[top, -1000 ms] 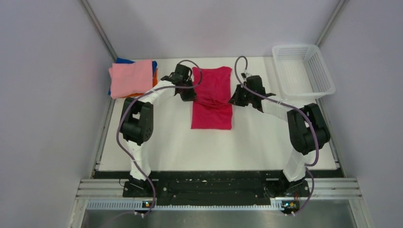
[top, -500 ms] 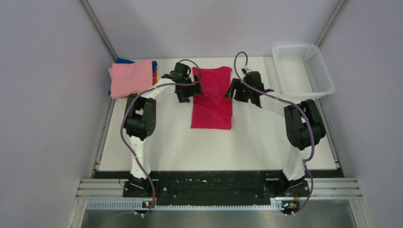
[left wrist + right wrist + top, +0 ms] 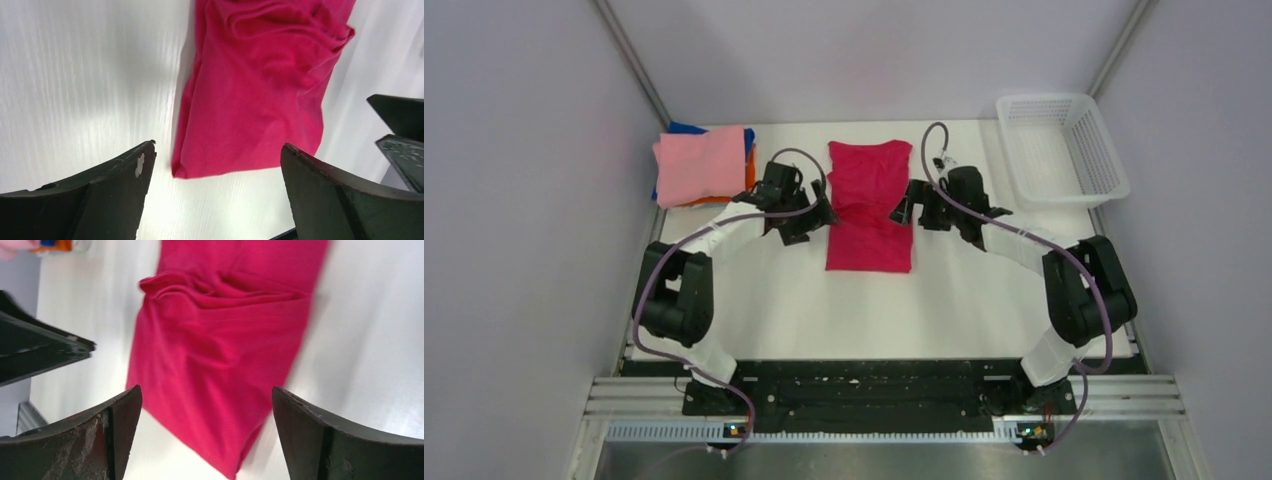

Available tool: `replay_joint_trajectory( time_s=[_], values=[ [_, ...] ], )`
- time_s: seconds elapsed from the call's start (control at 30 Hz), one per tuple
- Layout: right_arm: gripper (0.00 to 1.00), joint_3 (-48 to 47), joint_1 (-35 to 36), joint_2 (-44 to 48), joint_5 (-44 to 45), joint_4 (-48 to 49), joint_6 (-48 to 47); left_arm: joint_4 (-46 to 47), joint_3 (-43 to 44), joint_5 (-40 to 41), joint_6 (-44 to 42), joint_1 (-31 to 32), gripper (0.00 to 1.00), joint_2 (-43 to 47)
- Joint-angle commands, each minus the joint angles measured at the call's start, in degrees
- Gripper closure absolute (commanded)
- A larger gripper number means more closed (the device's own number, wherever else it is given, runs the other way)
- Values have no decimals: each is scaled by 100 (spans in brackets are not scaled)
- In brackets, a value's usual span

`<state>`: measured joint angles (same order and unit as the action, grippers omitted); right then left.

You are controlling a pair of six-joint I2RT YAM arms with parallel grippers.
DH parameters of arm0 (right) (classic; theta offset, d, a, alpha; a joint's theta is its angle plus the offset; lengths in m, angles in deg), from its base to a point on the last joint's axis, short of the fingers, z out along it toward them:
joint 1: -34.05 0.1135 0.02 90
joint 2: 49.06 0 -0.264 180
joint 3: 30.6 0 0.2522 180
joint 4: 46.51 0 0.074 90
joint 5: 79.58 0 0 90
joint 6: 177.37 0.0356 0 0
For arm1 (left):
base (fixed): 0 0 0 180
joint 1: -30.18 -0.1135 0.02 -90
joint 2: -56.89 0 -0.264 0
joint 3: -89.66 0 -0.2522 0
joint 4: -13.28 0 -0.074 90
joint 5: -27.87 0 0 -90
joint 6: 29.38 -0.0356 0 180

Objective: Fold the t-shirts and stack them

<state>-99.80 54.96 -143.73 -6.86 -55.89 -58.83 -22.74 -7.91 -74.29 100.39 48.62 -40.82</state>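
Next, the left gripper picks up the crimson t-shirt's near corner [image 3: 830,267] [image 3: 182,170] for folding and leaves the other near corner to my right gripper.
The crimson t-shirt [image 3: 869,205] lies flat mid-table as a narrow strip, sleeves folded in, with a rumpled ridge across its middle [image 3: 220,340]. My left gripper [image 3: 816,212] hovers open just off its left edge. In the left wrist view nothing is between the fingers [image 3: 217,144], and the shirt's near corner [image 3: 260,90] lies below them. My right gripper [image 3: 904,208] stands open at the shirt's right edge, empty, with the cloth under it [image 3: 206,388]. At the back left is a stack of folded t-shirts, pink [image 3: 699,165] on top, orange [image 3: 750,165] and blue [image 3: 686,128] edges showing.
A white mesh basket [image 3: 1064,150] sits at the back right corner. Grey walls close in the table on both sides and at the back. The other arm's fingers show at the edge of each wrist view, left gripper [image 3: 45,350] and right gripper [image 3: 400,125].
Both grippers have opened and let go of the red shirt. The left arm has drawn back leftward and nearer, off the cloth; the right gripper has edged slightly nearer. The shirt lies flat.
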Motion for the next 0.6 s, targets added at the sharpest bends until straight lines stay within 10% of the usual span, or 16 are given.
replay_joint_trajectory(
  time_s=[0.0,0.57],
  values=[
    [1,-160,524,63,-626,540,-209,207,-773,-87,200,2,1,594],
    [1,-2605,1249,-2466,-811,558,-122,363,-2249,376,238,-2,1,1662]
  ],
)
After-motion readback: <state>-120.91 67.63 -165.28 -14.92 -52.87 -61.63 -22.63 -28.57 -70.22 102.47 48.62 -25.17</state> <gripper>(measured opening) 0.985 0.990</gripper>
